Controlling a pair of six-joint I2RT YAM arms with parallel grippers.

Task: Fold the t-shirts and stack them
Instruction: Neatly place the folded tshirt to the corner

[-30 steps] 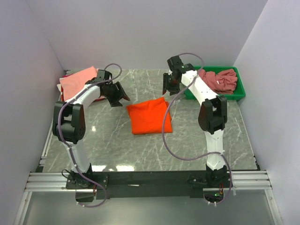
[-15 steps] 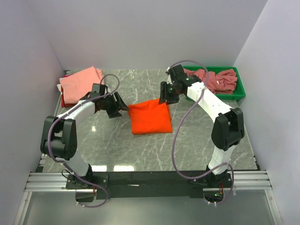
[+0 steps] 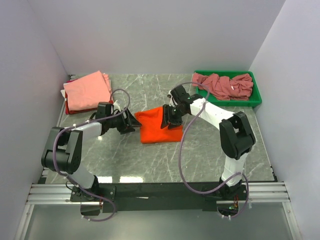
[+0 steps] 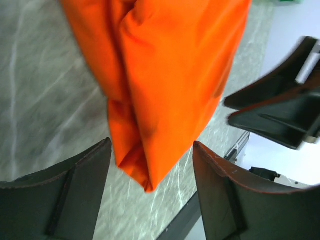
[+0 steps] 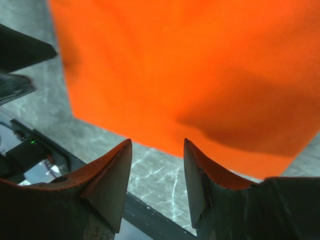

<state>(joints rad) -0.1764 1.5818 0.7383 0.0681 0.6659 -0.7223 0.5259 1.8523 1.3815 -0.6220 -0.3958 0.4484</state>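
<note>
I will next use my left gripper to grab the orange t-shirt's (image 3: 156, 131) folded side that faces the salmon-pink t-shirt, layers together, so I can stack it there.
A bright orange t-shirt (image 3: 156, 131) lies folded at the middle of the table. My left gripper (image 3: 131, 121) is open at its left edge; in the left wrist view (image 4: 152, 150) a folded corner of the orange shirt (image 4: 165, 75) hangs between the spread fingers. My right gripper (image 3: 167, 118) is open over the shirt's upper right part; in the right wrist view (image 5: 157, 145) the orange cloth (image 5: 190, 65) lies just beyond the fingertips. A folded salmon-pink t-shirt (image 3: 86, 90) lies at the back left. Crumpled rose-mauve t-shirts (image 3: 225, 85) fill the bin.
The green plastic bin (image 3: 252, 102) stands at the back right. Something red (image 3: 68, 109) shows under the pink shirt's near edge. White walls close the table on three sides. The right arm's cable (image 3: 182, 155) loops over the table's right half.
Both arms have moved in toward the orange shirt: the left gripper came forward and right to its left edge, the right gripper came forward and left from near the bin onto it.
</note>
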